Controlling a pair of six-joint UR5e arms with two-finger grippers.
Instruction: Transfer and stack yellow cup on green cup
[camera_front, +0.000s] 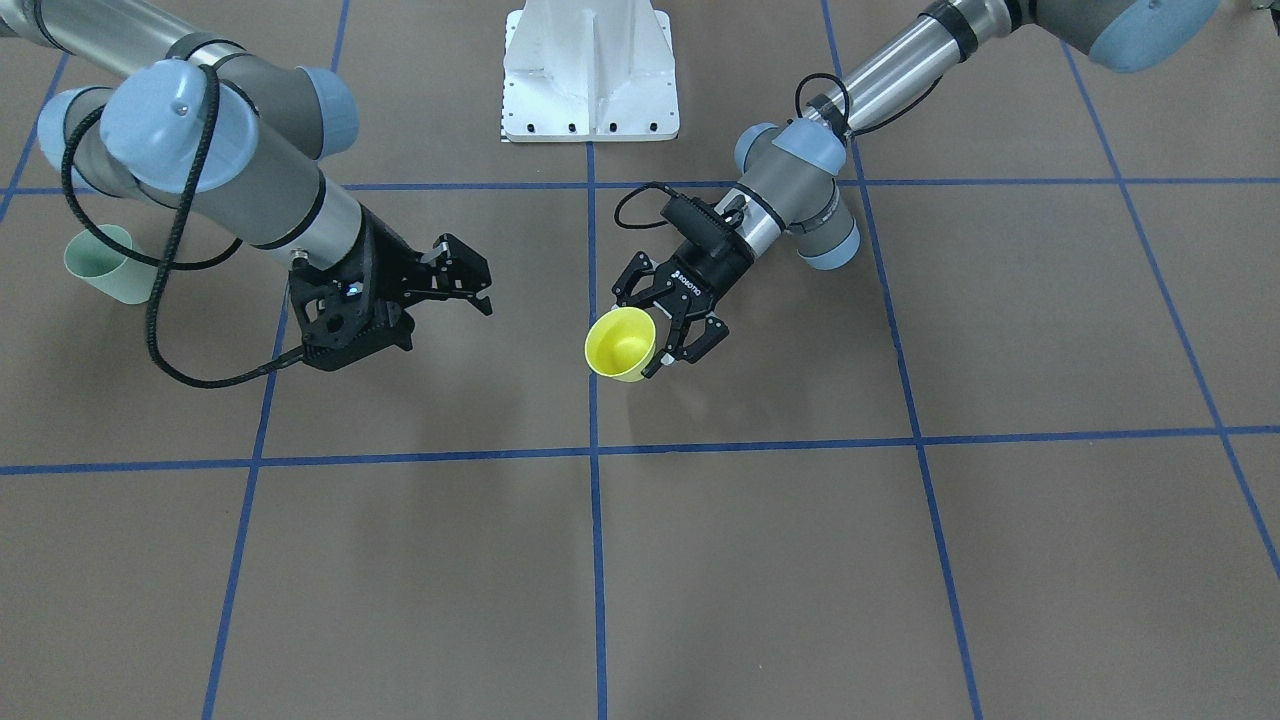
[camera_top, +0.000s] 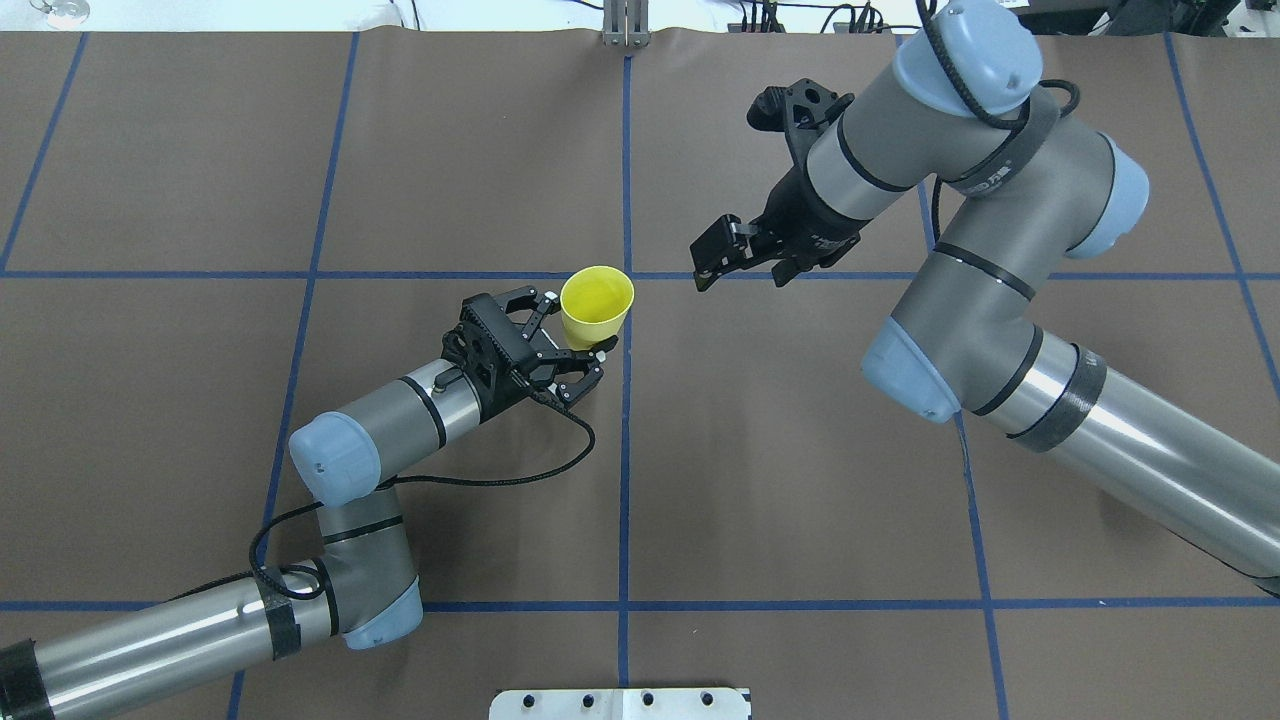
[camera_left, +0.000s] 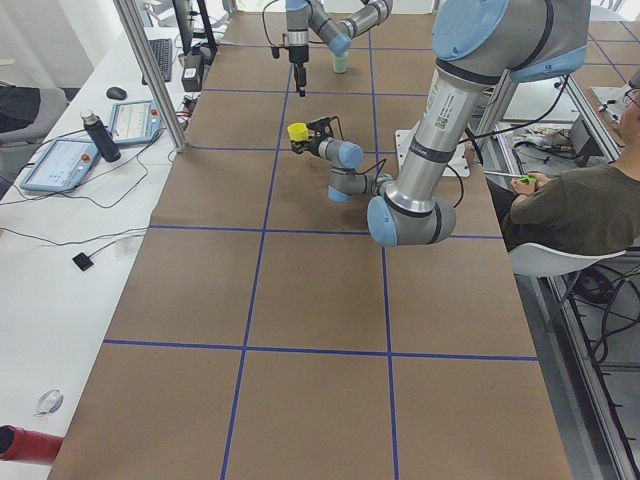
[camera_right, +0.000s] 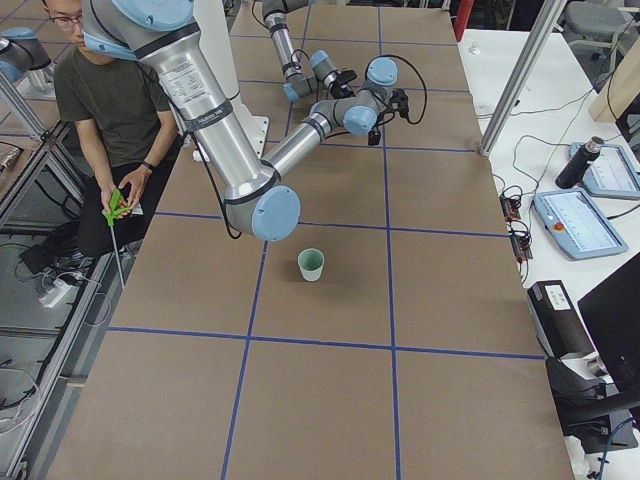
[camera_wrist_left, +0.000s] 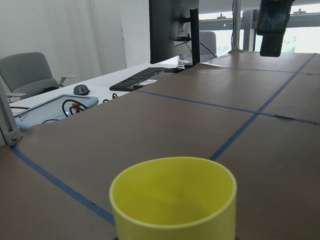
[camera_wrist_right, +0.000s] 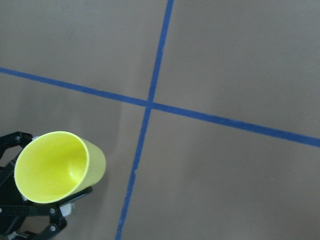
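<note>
My right gripper takes hold of the yellow cup by its rim (camera_front: 590, 336) next, to stack the yellow cup on the green cup (camera_front: 100, 262).
The yellow cup (camera_top: 596, 303) is rim up in my left gripper (camera_top: 580, 335), which is shut on its lower body near the table's centre line. It also shows in the front view (camera_front: 621, 343), the left wrist view (camera_wrist_left: 174, 200) and the right wrist view (camera_wrist_right: 57, 167). My right gripper (camera_top: 715, 255) is open and empty, hanging a short way to the cup's right and above it; in the front view (camera_front: 468, 282) it is left of the cup. The green cup (camera_front: 100, 262) stands upright behind my right arm and shows fully in the right side view (camera_right: 311, 264); the overhead view hides it.
The white robot base plate (camera_front: 590, 70) is at the table's near edge. Blue tape lines (camera_top: 626, 450) grid the brown table. An operator (camera_right: 100, 100) sits beside the base. A desk with a keyboard, tablets and a bottle (camera_left: 95, 135) runs along the far side.
</note>
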